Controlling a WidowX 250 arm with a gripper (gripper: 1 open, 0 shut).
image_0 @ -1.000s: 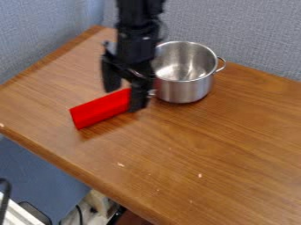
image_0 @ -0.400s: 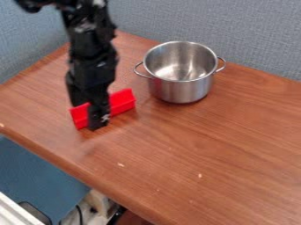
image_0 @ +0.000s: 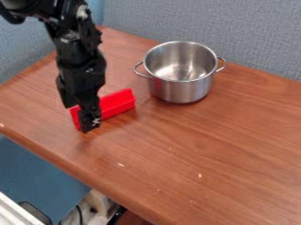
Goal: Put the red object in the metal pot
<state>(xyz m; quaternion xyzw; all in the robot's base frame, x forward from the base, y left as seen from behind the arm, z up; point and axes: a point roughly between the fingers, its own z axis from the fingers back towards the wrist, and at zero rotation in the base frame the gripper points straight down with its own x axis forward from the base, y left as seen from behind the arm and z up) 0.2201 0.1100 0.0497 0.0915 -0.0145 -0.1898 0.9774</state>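
Observation:
I should grab the red block by one of its short ends next, with my gripper, so that it can get into the metal pot [image_0: 180,72].
The red object [image_0: 112,105], a bright red block, lies flat on the wooden table [image_0: 200,149], left of the metal pot [image_0: 180,72]. The pot stands upright and looks empty, its loop handles at its sides. My gripper [image_0: 77,112] points down over the left end of the block, open, its black fingers low on either side of that end. The gripper body hides part of that end. I cannot tell whether the fingers touch the block.
The table's left corner and front edge lie close to the gripper. A blue-grey wall stands behind the pot. Below the front edge the floor shows with some cables.
The gripper has moved left, away from the pot, and come down over the block's left end. The block and pot have stayed put.

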